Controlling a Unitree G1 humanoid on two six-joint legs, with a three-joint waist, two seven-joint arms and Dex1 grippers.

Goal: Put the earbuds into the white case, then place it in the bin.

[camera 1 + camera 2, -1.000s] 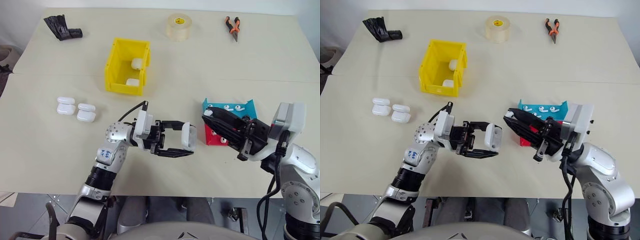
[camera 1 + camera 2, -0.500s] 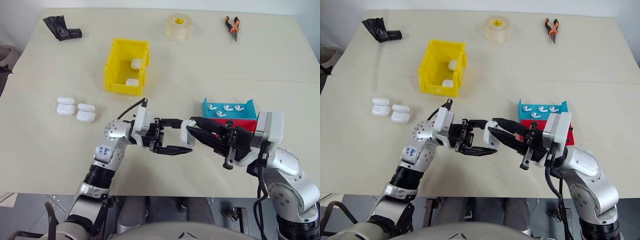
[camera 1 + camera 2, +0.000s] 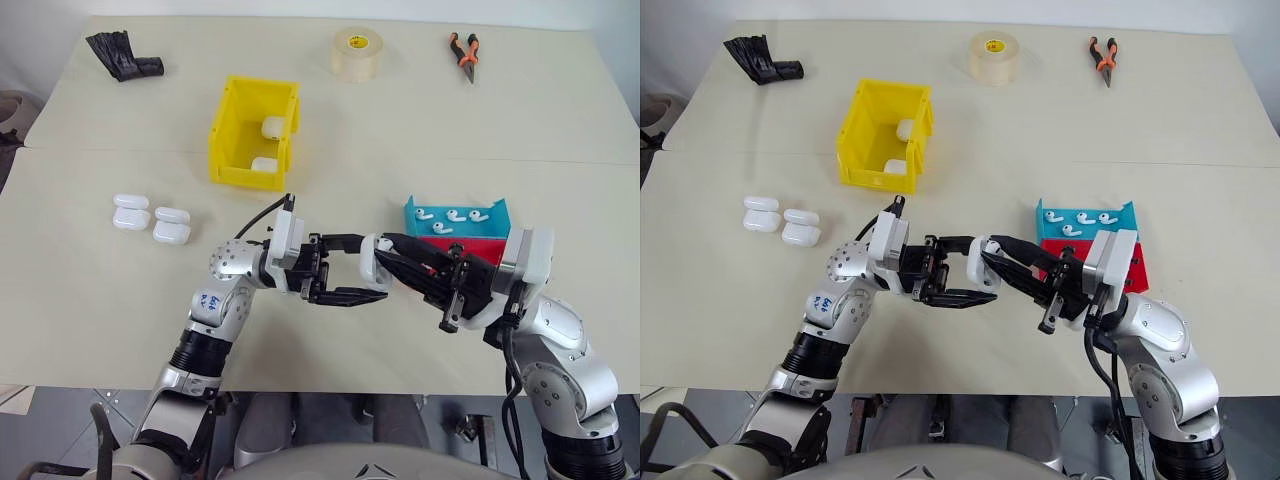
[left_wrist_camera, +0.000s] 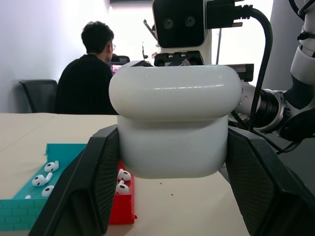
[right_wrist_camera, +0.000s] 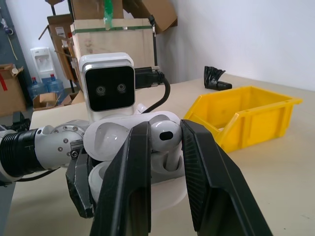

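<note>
The earbud's stem stands in the case's slot in the right wrist view, so it is time for my right gripper to open now.
My left gripper is shut on the white case, holding it above the table's front middle. The case's lid stands open toward my right gripper. My right gripper is shut on one white earbud, its tips right at the case's open mouth. More earbuds lie in the blue tray. The yellow bin stands behind and to the left, with two white cases inside.
A red tray sits in front of the blue one, partly behind my right arm. Two spare white cases lie at the left. A tape roll, pliers and a black object lie along the far edge. A person sits in the background.
My right gripper has swung left from over the red tray to the case, carrying the earbud. The left gripper and the case have stayed put.
</note>
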